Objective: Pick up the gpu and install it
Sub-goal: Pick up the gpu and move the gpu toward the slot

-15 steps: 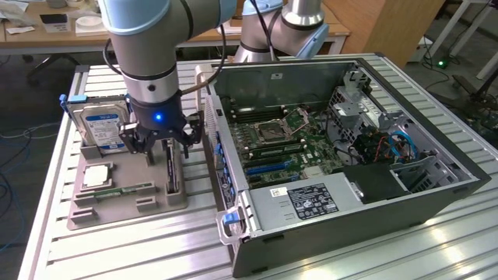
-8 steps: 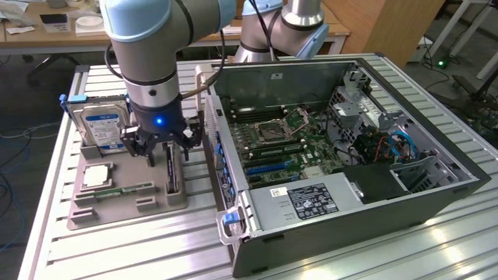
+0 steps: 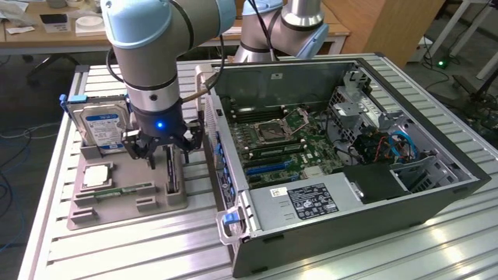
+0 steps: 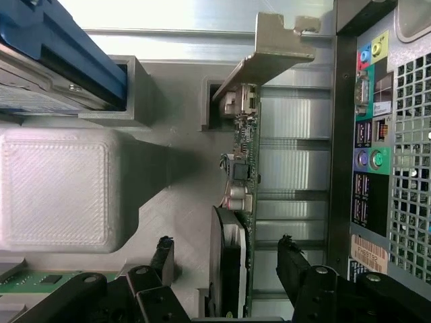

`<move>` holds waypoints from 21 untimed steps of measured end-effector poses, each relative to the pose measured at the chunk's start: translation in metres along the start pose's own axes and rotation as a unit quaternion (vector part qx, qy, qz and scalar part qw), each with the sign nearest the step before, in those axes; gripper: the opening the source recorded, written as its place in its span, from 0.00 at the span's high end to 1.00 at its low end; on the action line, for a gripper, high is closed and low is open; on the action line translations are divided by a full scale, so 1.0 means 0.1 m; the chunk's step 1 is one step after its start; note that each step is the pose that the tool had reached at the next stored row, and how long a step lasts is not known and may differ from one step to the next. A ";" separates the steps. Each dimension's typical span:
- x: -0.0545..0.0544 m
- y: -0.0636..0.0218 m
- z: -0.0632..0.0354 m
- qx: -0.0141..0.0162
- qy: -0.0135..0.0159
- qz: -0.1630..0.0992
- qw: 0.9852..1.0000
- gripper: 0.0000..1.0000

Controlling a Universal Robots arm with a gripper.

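Observation:
My gripper closes on the GPU (image 3: 172, 178) now, since its lowered fingers stand beside both sides of the GPU, down over the grey tray.
The gpu (image 3: 172, 178) is a thin dark card standing on edge in a slot of the grey holder tray (image 3: 116, 213), just beside the open computer case (image 3: 350, 192). My gripper (image 3: 165, 153) hangs straight above it, open. In the wrist view the gpu (image 4: 244, 168) runs lengthwise between my fingers, with its silvery bracket (image 4: 269, 57) at the far end. My gripper (image 4: 225, 254) straddles the card. One fingertip (image 4: 163, 250) and the other (image 4: 288, 250) each stand a small gap away from the card's faces, and nothing is gripped.
A hard drive (image 3: 101, 125) with a blue-white label stands at the tray's back. A processor chip (image 3: 97, 175) and a green memory stick (image 3: 125, 190) lie on the tray. The case shows its motherboard (image 3: 276, 146); its rear port panel (image 4: 377, 134) is close beside the card.

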State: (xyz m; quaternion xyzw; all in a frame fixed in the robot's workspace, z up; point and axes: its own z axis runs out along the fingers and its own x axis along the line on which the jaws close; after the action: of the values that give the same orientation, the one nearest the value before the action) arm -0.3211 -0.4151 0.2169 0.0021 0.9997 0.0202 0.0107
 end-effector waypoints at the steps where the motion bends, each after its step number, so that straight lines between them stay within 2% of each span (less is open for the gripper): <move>1: 0.00 0.000 0.000 0.000 0.000 0.000 1.000 0.28; 4: 0.00 0.000 0.001 0.000 0.000 0.000 1.000 0.29; 5: 0.00 0.000 0.001 0.000 0.000 0.000 1.000 0.36; 6: 0.00 0.000 0.001 0.000 0.000 0.000 1.000 0.36; 8: 0.00 0.000 0.001 0.000 0.000 0.000 1.000 0.48; 11: 0.00 0.000 0.001 0.000 0.000 0.000 1.000 0.54; 12: 0.00 0.000 0.001 0.000 0.000 0.000 1.000 0.60; 21: 0.00 0.000 0.001 0.000 0.000 0.000 1.000 0.62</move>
State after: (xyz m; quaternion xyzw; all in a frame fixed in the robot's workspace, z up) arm -0.3213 -0.4151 0.2168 0.0021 0.9997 0.0203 0.0108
